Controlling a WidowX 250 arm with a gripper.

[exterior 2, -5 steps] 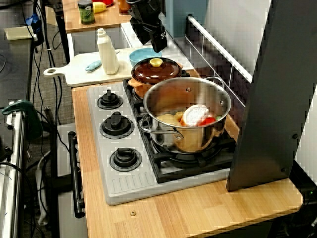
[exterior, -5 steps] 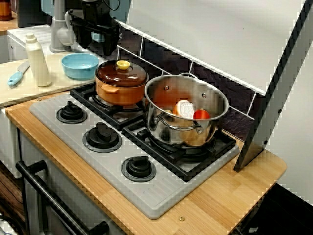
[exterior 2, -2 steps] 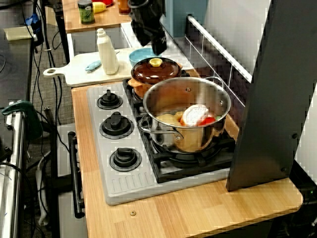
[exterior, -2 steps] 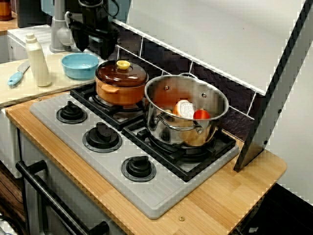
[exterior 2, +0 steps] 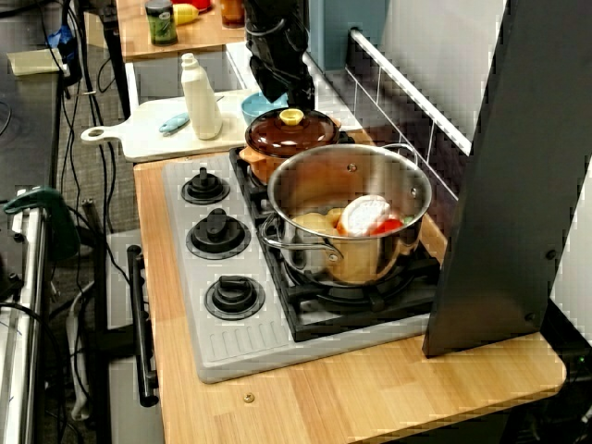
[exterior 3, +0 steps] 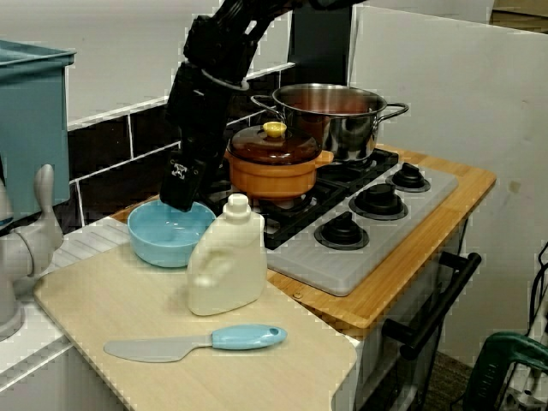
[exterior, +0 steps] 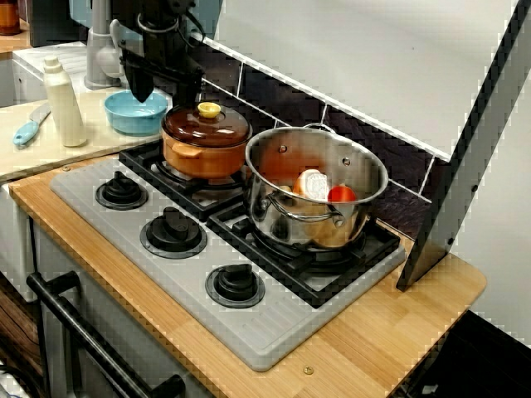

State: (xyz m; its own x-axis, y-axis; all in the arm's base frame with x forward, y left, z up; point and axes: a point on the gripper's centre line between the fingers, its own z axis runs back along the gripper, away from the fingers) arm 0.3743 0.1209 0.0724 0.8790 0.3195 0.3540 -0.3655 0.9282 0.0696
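Observation:
My gripper grabs the bowl by its rim (exterior: 156, 98) next, to lift the light blue bowl off the cutting board (exterior: 99, 146).
My black gripper (exterior: 163, 88) hangs just over the light blue bowl (exterior: 135, 112) at the back of the wooden cutting board (exterior 3: 103, 295). From the cutting board side, the gripper (exterior 3: 181, 197) has its tip at the bowl's (exterior 3: 169, 233) far rim. Its fingers stand apart, open, and nothing shows between them. From the stove's end, the gripper (exterior 2: 282, 91) hides part of the bowl (exterior 2: 254, 104). Right beside it, a brown pot (exterior: 205, 137) with a yellow-knobbed lid sits on the rear burner.
A steel pot (exterior: 274, 211) with food in it stands on the right burner. A white bottle (exterior 3: 228, 267) and a blue-handled knife (exterior 3: 197, 342) are on the board near the bowl. A dark slanted panel (exterior: 465, 166) rises at the stove's right end.
The gripper has come down, from higher above the blue bowl to just over it. Pots, bottle and knife have stayed put.

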